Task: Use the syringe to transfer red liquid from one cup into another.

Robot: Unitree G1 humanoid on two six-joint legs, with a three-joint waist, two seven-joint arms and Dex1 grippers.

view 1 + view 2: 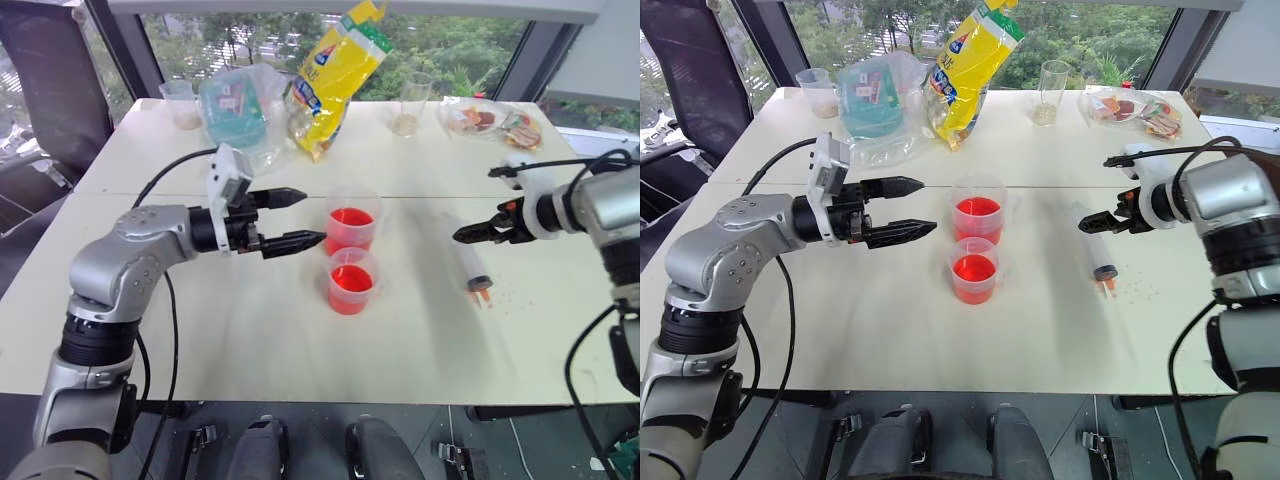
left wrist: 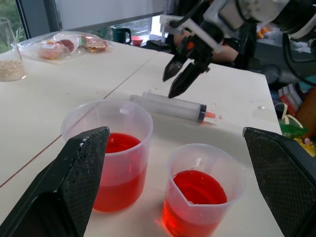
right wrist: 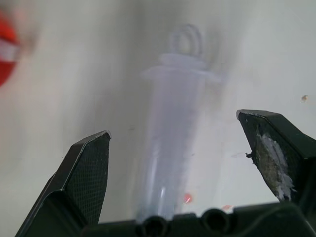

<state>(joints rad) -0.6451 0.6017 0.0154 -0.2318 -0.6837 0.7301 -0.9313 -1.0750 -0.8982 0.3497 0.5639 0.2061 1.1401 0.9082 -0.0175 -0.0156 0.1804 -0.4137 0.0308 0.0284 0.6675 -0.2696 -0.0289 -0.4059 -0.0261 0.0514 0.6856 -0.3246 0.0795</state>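
Note:
I need to lower my right gripper before I close it on the syringe body: bare table shows between my right gripper's fingers and the syringe body [image 1: 463, 250] [image 3: 171, 138].
Two clear cups of red liquid stand mid-table, the taller cup [image 1: 352, 222] behind the smaller cup [image 1: 350, 280]. My left gripper [image 1: 300, 218] is level and open just left of the taller cup, its fingers pointing at both cups without touching. To the right of the cups, the syringe [image 1: 467, 255] lies flat on the table, its orange tip toward the near edge. Over its barrel hovers my right gripper [image 1: 475, 232], tilted down and open. In the right wrist view the syringe [image 3: 170, 128] runs lengthwise between the spread fingers, ring end farthest away.
At the back of the table are a yellow bag [image 1: 335, 70], a clear bag with a green pack [image 1: 235, 105], two tumblers with beige contents [image 1: 182, 100] [image 1: 410, 105] and snack packets [image 1: 490, 120]. A black chair [image 1: 50, 70] stands beyond the far left corner.

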